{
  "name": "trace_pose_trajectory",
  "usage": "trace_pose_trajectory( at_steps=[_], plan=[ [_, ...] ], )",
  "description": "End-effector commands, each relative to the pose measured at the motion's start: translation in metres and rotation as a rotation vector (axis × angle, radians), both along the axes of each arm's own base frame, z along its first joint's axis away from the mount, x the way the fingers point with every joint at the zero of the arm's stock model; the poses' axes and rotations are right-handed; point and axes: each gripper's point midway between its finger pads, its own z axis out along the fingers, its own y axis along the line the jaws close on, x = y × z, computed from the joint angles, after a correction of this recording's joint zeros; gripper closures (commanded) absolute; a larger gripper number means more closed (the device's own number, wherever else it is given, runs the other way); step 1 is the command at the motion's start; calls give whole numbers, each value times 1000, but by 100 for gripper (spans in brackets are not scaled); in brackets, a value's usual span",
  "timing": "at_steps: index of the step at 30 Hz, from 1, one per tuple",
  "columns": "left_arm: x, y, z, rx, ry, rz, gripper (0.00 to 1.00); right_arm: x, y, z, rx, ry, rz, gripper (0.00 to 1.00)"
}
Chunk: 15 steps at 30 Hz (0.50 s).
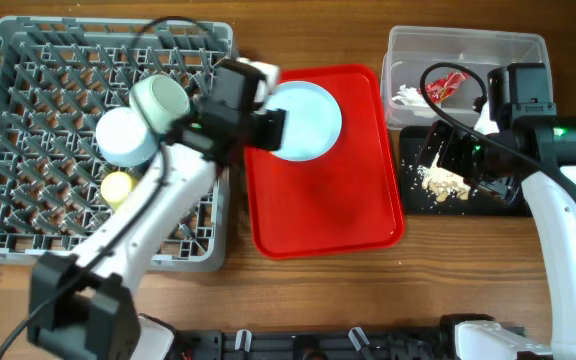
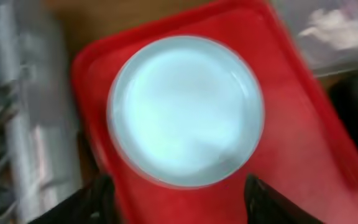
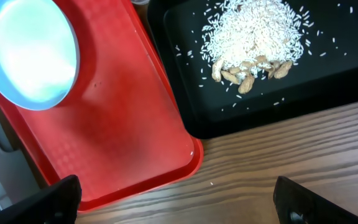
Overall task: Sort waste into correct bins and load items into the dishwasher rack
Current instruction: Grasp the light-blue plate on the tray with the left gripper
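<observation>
The pale plate needs to be grabbed next by its rim (image 1: 303, 158) with my left gripper. Then the plate's opposite edge stays free to slot into the rack (image 1: 28, 150).
The round pale plate (image 1: 310, 120) lies on the red serving tray (image 1: 328, 215). My left gripper (image 1: 272, 128) is open at the plate's left edge; in the left wrist view the plate (image 2: 185, 111) sits just ahead of the open fingers (image 2: 182, 202). A mint bowl, a pale blue bowl (image 1: 158, 100) (image 1: 126, 136) and the yellow cup (image 1: 118, 187) sit in the grey rack (image 1: 28, 150). The clear tub (image 1: 513, 50) holds the red wrapper (image 1: 446, 83) and white scraps (image 1: 408, 95). The black tray (image 1: 488, 205) holds the crumb heap (image 1: 443, 182) (image 3: 253, 37). My right gripper (image 1: 448, 152) (image 3: 179, 205) is open and empty. The fork and stick are out of view.
The red serving tray's corner (image 3: 166, 155) and bare wooden table (image 3: 278, 149) lie below the right gripper. The black tray's edge (image 3: 229, 124) sits close beside the red tray. The rack's wall (image 2: 36, 124) stands left of the red tray.
</observation>
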Motion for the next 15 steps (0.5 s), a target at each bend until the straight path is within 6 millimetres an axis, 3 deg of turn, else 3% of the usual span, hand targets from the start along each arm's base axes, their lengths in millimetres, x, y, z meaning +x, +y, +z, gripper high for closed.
trace_pose_trajectory(
  at_steps=[1,5,8,10,11,13,15],
  plan=[
    [-16,-61,-35,47,3,-220,33,2,1,6,7,-20,6,0],
    [-25,-96,-93,114,43,-335,34,1,1,6,7,-20,6,0],
    [-27,-88,-139,202,107,-317,33,1,1,6,7,-19,6,0],
    [-31,-81,-153,240,141,-309,34,1,1,6,7,-19,7,0],
    [-35,-79,-156,249,158,-311,43,1,1,6,7,-19,7,0],
    [-40,-80,-157,258,174,-319,72,1,1,6,7,-19,6,0],
    [-44,-85,-156,258,170,-333,87,1,1,6,7,-18,7,0]
  ],
)
